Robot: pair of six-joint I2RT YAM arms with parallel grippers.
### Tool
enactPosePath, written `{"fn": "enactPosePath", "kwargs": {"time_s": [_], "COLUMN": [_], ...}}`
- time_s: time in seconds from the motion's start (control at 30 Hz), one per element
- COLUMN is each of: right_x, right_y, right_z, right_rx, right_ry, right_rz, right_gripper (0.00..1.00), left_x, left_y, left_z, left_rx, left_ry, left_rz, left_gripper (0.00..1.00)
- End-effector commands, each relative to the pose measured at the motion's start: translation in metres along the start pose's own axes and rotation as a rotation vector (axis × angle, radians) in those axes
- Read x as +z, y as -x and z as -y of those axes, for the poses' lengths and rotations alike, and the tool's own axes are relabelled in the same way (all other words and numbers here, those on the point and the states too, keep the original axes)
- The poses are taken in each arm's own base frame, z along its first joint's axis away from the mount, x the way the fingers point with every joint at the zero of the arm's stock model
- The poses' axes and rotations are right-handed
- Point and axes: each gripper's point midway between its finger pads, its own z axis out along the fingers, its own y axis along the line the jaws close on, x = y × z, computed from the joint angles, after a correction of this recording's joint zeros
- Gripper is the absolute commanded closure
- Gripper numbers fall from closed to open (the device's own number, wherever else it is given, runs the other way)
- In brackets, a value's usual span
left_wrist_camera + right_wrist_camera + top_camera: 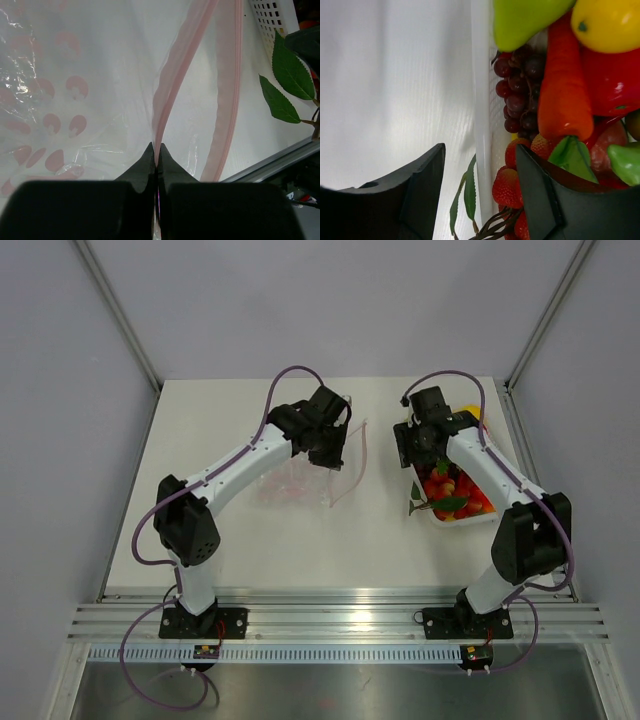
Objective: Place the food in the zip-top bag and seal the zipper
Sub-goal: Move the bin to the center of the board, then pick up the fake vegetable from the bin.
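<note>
My right gripper should next take the carrot (565, 90) across its thick end by the leaves. Then the tapered tip stays free to go into the zip-top bag.
The clear zip-top bag (295, 483) lies flat at mid-table with its mouth to the right. My left gripper (335, 445) is shut on one lip of the pink zipper (172, 80) and holds it up; the other lip (227, 100) hangs apart, so the mouth is open. The food (452, 490) fills the white tray (436, 517) on the right. My right gripper (480, 170) is open and straddles the tray's left rim (482, 100), one finger (425, 185) outside and the other among the strawberries (507, 187). Grapes (520, 95), a carrot (565, 90), a green pear (525, 20) and a yellow mango (607, 25) lie beyond.
Green leaves (417, 502) hang over the tray's left side toward the bag and show in the left wrist view (290, 75). Grey walls close in the table at the back and sides. A metal rail (330, 620) runs along the near edge.
</note>
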Motion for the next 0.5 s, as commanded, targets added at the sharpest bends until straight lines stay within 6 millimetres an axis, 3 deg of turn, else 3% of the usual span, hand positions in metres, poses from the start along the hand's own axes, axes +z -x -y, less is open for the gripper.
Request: {"fn": "enactPosePath", "kwargs": {"time_s": [0.0, 0.13, 0.2, 0.3, 0.33, 0.47], "right_x": [-0.052, -0.082, -0.088, -0.084, -0.079, -0.057], "right_y": [0.053, 0.081, 0.085, 0.075, 0.068, 0.044], "right_z": [0.0, 0.006, 0.025, 0.044, 0.054, 0.066], "right_rx": [0.09, 0.223, 0.32, 0.402, 0.424, 0.47], "right_ry": [0.006, 0.002, -0.051, -0.095, -0.117, -0.132], "right_rz": [0.21, 0.341, 0.373, 0.357, 0.328, 0.233], "right_gripper": [0.34, 0.33, 0.33, 0.31, 0.25, 0.18], "left_x": [-0.018, -0.012, -0.011, -0.012, -0.013, -0.011], "left_y": [0.032, 0.04, 0.042, 0.042, 0.042, 0.037], "left_z": [0.022, 0.028, 0.031, 0.035, 0.036, 0.032], "left_rx": [-0.017, -0.066, -0.089, -0.084, -0.081, -0.073], "left_ry": [-0.068, -0.068, -0.073, -0.077, -0.077, -0.065], "left_rz": [0.092, 0.093, 0.099, 0.109, 0.11, 0.103], "left_gripper": [1.0, 1.0, 1.0, 1.0, 1.0, 1.0]}}
